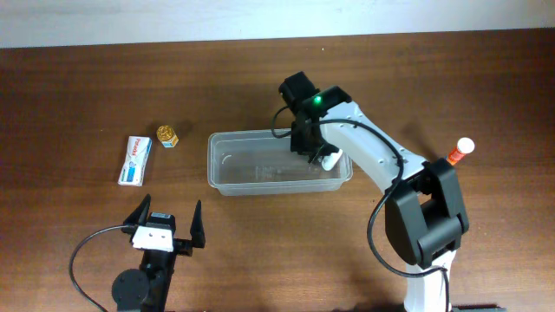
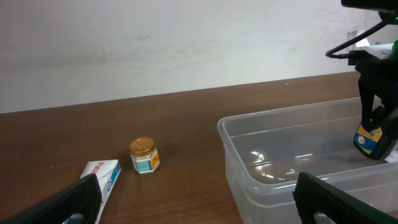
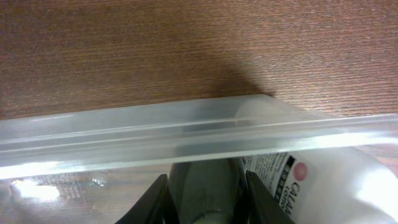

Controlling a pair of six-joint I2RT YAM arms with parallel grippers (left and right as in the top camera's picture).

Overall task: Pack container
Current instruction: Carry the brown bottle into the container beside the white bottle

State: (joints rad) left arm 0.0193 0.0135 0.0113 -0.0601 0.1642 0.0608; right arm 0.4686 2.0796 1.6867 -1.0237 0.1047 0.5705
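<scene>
The dark bottle would come to rest in the container, below the container's rim and beside the lotion bottle, so the robot's right gripper needs to let go of the dark bottle.
The container (image 1: 260, 186) is a clear plastic tub at the table's middle; it also shows in the left wrist view (image 2: 249, 162) and its rim crosses the right wrist view (image 3: 124, 127). My right gripper (image 1: 314, 147) reaches down into its right end and is shut on a dark bottle (image 3: 205, 183) with a blue and yellow label (image 2: 372, 138). A white lotion bottle (image 1: 332, 159) lies in the tub beside it (image 3: 336, 186). My left gripper (image 1: 167, 217) is open and empty, near the front left, short of the tub (image 2: 199, 208).
A white and blue box (image 1: 134, 159) and a small gold-lidded jar (image 1: 167, 136) lie on the table left of the tub; both show in the left wrist view, box (image 2: 106, 177), jar (image 2: 144, 155). A white tube with an orange-red band (image 1: 460, 152) stands at the right.
</scene>
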